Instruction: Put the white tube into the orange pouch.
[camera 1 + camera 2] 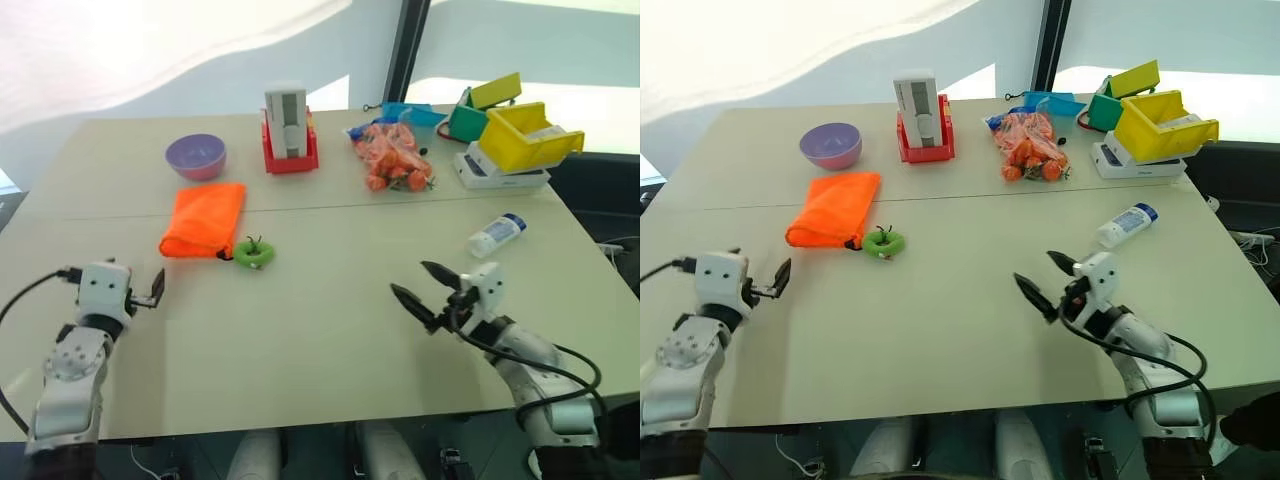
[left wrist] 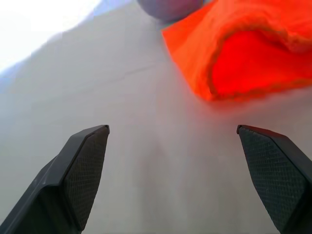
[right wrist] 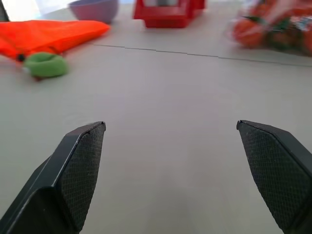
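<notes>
The pouch's opening arches open while its body lies flat, so my left gripper will next pinch the pouch by its raised opening hem.
The white tube with a blue cap lies on the table at the right, beyond my right gripper. That gripper is open and empty, hovering over bare table and pointing toward the middle. The orange pouch lies flat left of centre, with a separate green ring just right of it. My left gripper stands open and empty near the front left, short of the pouch. In the left wrist view the pouch lies at the upper right, beyond the open fingers. The right wrist view shows the pouch and ring far off.
A purple bowl sits behind the pouch. A tall white-grey box in a red base stands at the back centre, with a clear bag of tomatoes beside it. Yellow and green bins crowd the back right corner.
</notes>
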### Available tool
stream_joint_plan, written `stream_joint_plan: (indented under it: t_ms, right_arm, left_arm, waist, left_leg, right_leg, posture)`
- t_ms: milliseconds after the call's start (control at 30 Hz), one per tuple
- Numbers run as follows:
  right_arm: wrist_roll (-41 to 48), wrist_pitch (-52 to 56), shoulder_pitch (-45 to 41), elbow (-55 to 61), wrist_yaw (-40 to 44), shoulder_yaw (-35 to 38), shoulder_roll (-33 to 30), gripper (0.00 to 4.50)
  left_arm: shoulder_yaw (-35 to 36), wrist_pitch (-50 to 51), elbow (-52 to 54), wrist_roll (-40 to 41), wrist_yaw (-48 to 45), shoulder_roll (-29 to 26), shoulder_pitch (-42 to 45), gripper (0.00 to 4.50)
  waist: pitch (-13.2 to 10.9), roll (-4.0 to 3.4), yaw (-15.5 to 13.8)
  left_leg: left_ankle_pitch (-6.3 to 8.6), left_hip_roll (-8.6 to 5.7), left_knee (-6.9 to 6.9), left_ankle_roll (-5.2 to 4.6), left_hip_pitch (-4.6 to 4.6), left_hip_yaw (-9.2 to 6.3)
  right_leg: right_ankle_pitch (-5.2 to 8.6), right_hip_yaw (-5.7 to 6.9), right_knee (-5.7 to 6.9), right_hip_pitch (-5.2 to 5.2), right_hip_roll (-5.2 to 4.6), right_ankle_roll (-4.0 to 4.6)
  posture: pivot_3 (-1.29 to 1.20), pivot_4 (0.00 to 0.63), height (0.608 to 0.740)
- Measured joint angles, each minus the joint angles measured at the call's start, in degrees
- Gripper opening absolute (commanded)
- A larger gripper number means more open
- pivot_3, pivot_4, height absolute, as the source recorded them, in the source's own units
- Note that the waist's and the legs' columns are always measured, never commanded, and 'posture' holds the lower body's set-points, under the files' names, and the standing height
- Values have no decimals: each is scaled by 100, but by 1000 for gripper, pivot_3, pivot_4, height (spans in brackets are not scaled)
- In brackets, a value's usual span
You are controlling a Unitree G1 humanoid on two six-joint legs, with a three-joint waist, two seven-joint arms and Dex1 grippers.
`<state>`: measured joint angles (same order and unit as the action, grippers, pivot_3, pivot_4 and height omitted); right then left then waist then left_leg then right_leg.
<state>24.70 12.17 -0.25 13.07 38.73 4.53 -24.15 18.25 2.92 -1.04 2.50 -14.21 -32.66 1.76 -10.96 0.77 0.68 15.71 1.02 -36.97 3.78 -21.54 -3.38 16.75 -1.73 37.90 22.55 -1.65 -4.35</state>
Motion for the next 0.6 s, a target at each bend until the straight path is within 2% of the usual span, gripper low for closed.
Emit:
stream_joint_plan:
  t_ms: [100, 300, 600]
  right_arm:
    - [-4, 65, -86, 219, -32, -240, 103, 4481]
    - [-90, 121, -115, 353, -186, -553, 340, 4481]
    - [-155, 121, -61, 469, -287, -678, 417, 4481]
  left_arm:
    - [-253, -253, -399, -443, 142, -132, 476, 4500]
    - [-853, -524, -1282, -837, 79, -154, 1195, 4500]
    - [-1080, -991, -2127, -911, -111, -155, 1728, 4500]
  waist:
    - [0, 0, -5]
    - [0, 2, 6]
    - [0, 2, 22]
  left_leg:
    - [0, -5, 0, 0, -5, 0]
    - [0, -4, 1, 0, -13, 0]
    - [0, -4, 1, 0, -18, -2]
  right_leg:
    - [-1, 0, -6, 0, -10, -6]
    - [-2, 12, -6, 6, -6, -8]
    - [-3, 15, 3, 14, -5, -10]
  posture:
    - [0, 150, 740]
    - [0, 150, 740]
    - [0, 150, 740]
